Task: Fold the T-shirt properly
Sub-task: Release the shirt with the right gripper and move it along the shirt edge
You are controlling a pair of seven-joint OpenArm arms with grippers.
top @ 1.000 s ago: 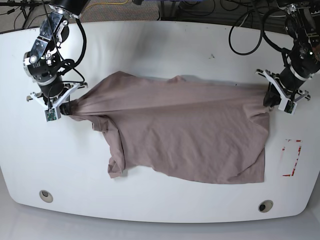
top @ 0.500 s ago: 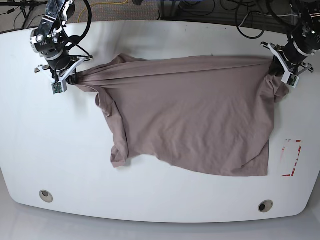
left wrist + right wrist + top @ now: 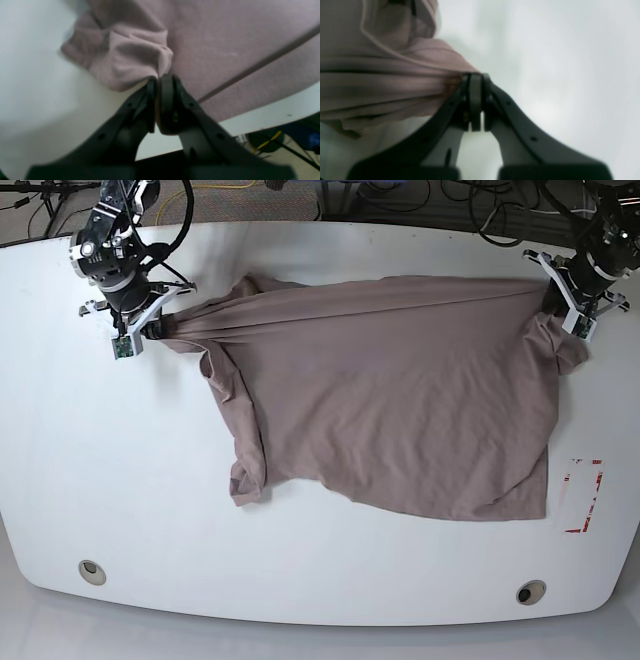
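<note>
My right gripper needs to let go of the T-shirt now, because it should move along the shirt's edge next.
The mauve-brown T-shirt [image 3: 400, 395] lies spread over the white table [image 3: 120, 480], its top edge pulled taut between both arms near the far edge. My left gripper [image 3: 553, 300] at the base view's far right is shut on a bunched corner of the T-shirt [image 3: 140, 55], and its closed fingers [image 3: 165, 100] pinch the cloth. At the far left my right gripper [image 3: 152, 328] is shut on the other gathered corner of the T-shirt [image 3: 395, 82], with fingers [image 3: 475, 100] pressed together. A sleeve [image 3: 245, 480] hangs crumpled at the lower left.
A red-outlined rectangle mark [image 3: 583, 495] sits on the table at the right, beside the shirt's hem. Two round holes [image 3: 92, 571] [image 3: 531, 591] lie near the front edge. Cables [image 3: 400, 195] run behind the far table edge.
Both grippers have carried the shirt's held edge toward the table's far side, and the whole shirt slid that way with it and spread flatter. The grips have not changed.
</note>
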